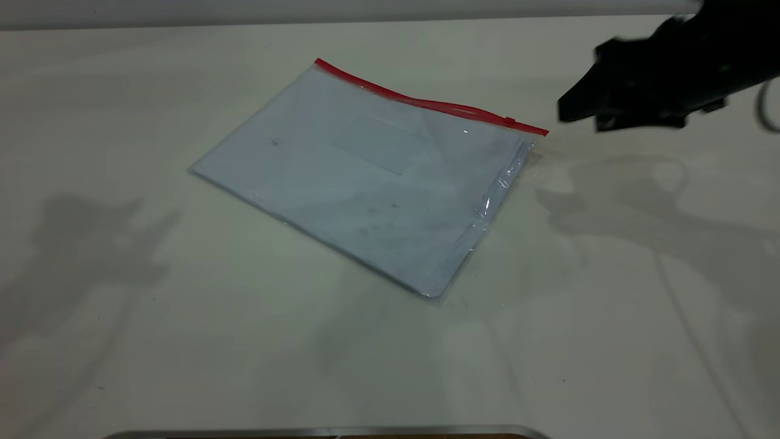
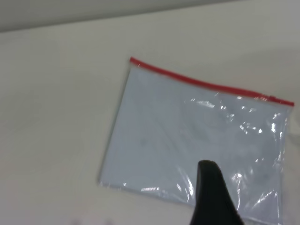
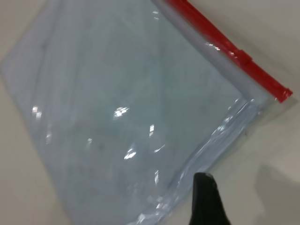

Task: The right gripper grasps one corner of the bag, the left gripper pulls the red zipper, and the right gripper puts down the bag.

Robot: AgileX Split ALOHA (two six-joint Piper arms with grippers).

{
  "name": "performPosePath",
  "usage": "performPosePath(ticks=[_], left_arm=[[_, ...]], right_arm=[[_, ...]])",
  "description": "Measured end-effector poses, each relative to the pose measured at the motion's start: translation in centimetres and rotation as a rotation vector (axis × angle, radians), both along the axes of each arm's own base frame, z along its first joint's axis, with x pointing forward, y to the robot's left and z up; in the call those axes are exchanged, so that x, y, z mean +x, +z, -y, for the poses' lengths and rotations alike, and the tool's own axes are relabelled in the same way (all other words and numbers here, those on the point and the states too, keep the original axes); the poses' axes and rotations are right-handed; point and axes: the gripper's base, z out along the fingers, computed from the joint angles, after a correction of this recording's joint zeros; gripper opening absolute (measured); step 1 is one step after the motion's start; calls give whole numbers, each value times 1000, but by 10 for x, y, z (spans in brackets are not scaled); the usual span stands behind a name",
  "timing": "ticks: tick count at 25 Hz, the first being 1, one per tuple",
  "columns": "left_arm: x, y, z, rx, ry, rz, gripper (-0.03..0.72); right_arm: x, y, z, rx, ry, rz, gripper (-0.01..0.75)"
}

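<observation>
The robot's right gripper needs to grab the bag next by its corner near the zipper slider (image 1: 529,139). That corner has a shadow under it, while the rest of the bag lies flat.
The bag (image 1: 365,183) lies flat on the table, a clear pouch with white paper inside. Its red zipper (image 1: 426,103) runs along the far edge, with the slider (image 1: 509,121) close to the right end. My right gripper (image 1: 579,116) hovers just right of the bag's red corner (image 1: 542,131) without touching it. In the right wrist view its black tip (image 3: 204,197) sits off the bag's short side, and the corner (image 3: 283,93) shows beyond. My left gripper (image 2: 211,192) shows only in its wrist view, above the bag's (image 2: 187,136) plain long edge.
The pale table (image 1: 609,305) surrounds the bag with open surface. A cable loop (image 1: 768,107) hangs by the right arm. A metal rim (image 1: 329,431) runs along the near table edge. The left arm's shadow (image 1: 85,244) falls left of the bag.
</observation>
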Motion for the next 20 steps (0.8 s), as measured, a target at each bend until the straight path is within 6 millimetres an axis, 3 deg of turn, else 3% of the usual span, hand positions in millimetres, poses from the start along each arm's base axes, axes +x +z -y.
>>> performPosePath(ticks=[7,14,20], left_arm=[[2,1,0,5,-10,25,506],[2,1,0,7,-9,27,506],[2,1,0,9,-6,29,506]], right_arm=[[34,-57,-7,56,23,-27,522],[50,-76,-15,147,64,-2,522],[55,-78,-29,206,104,15,494]])
